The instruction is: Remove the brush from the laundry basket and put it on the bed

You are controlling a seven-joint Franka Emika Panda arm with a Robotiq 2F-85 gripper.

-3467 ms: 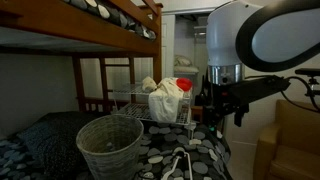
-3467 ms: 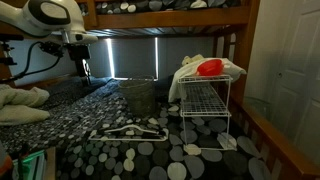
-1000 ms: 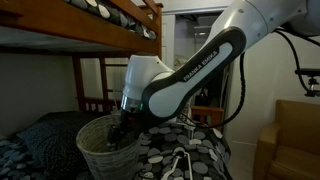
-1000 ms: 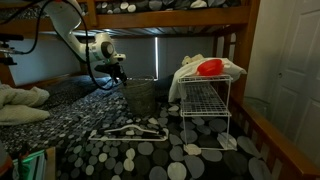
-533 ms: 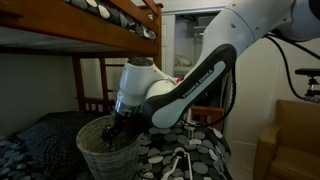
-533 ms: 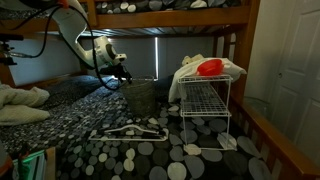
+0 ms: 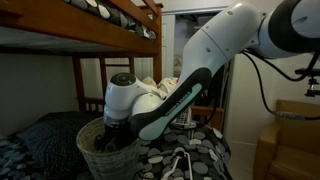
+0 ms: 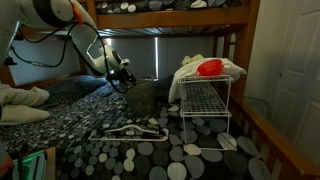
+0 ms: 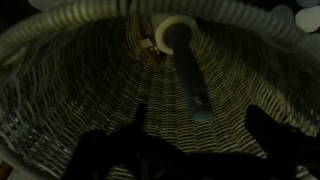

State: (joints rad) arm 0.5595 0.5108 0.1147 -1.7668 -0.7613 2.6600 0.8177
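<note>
The brush's handle end is below my fingers, so closing now would miss it. My gripper must move about 3 cm outward and lower about 2 cm first, then close on it.
The brush [image 9: 185, 62] lies inside the laundry basket [image 9: 70, 80], with a grey handle and a round white head toward the far wall. My gripper [image 9: 198, 112] is open just above the handle end, with one dark finger on each side. In both exterior views the gripper [image 7: 112, 140] [image 8: 128, 79] dips into the top of the woven basket [image 7: 100, 158] [image 8: 142, 100], which stands on the bed [image 7: 200, 150] [image 8: 140, 155] with spotted bedding. The brush is hidden in the exterior views.
A wire rack [image 8: 205, 105] of white clothes with a red item stands beside the basket and also shows in an exterior view [image 7: 165, 98]. A white hanger [image 8: 125, 131] lies on the bedding. The upper bunk [image 7: 110, 20] hangs overhead. A pillow [image 8: 20, 105] lies at one side.
The arm has swung over from the side and lowered. The gripper has gone down into the mouth of the basket.
</note>
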